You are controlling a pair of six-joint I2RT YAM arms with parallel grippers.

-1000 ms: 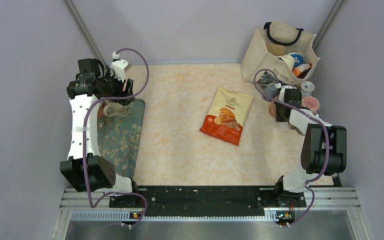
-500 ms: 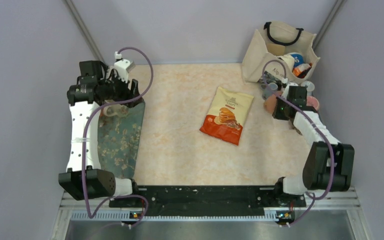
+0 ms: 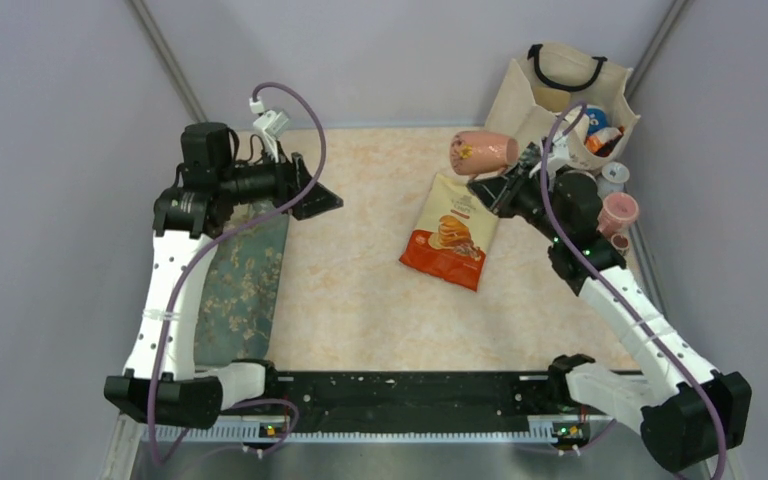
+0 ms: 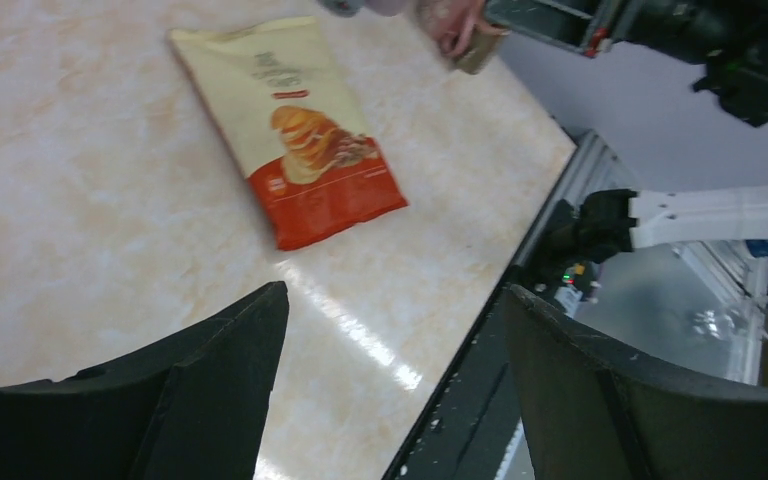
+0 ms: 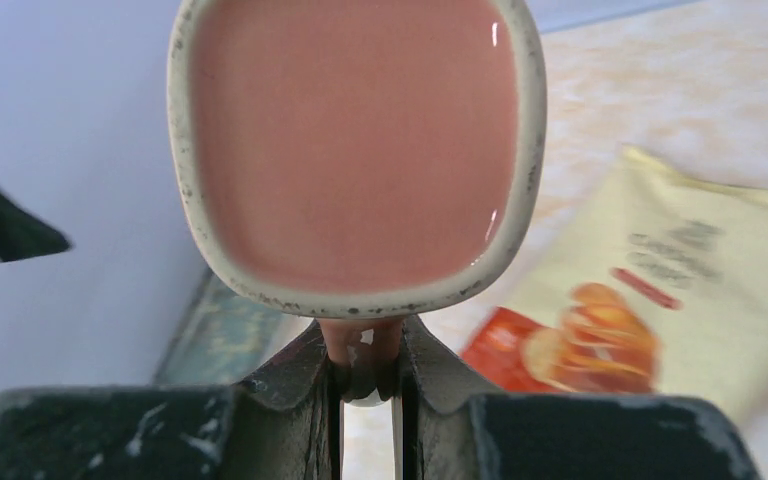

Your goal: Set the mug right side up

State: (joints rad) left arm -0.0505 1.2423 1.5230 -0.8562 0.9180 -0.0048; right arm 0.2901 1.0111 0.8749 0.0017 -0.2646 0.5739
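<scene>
The mug's base should stay free so that I can set the mug upright, so my left gripper should grab the mug by its open rim (image 3: pixel 455 153), away from the handle.
The mug (image 3: pixel 483 152) is pink and speckled. It hangs in the air on its side, above the back of the table. My right gripper (image 3: pixel 505 183) is shut on its handle. In the right wrist view the mug (image 5: pixel 355 150) fills the frame as a glossy pink face inside a cream speckled rim. The handle (image 5: pixel 362 345) is pinched between the fingers of the right gripper (image 5: pixel 365 350). My left gripper (image 3: pixel 315 200) hovers open and empty over the table's left middle. The left wrist view shows the left gripper (image 4: pixel 395 370) with only bare table between its fingers.
A yellow and red snack bag (image 3: pixel 454 231) lies flat mid-table, below the lifted mug. A canvas tote bag (image 3: pixel 560 95) full of items stands at the back right, with a pink cup (image 3: pixel 617 212) and other small cups in front of it. A dark floral placemat (image 3: pixel 245 270) lies along the left side.
My right arm lifted the mug out of the cluster of cups at the right and swung it left over the snack bag. My left gripper rose off the placemat, opened wider and turned toward the middle.
</scene>
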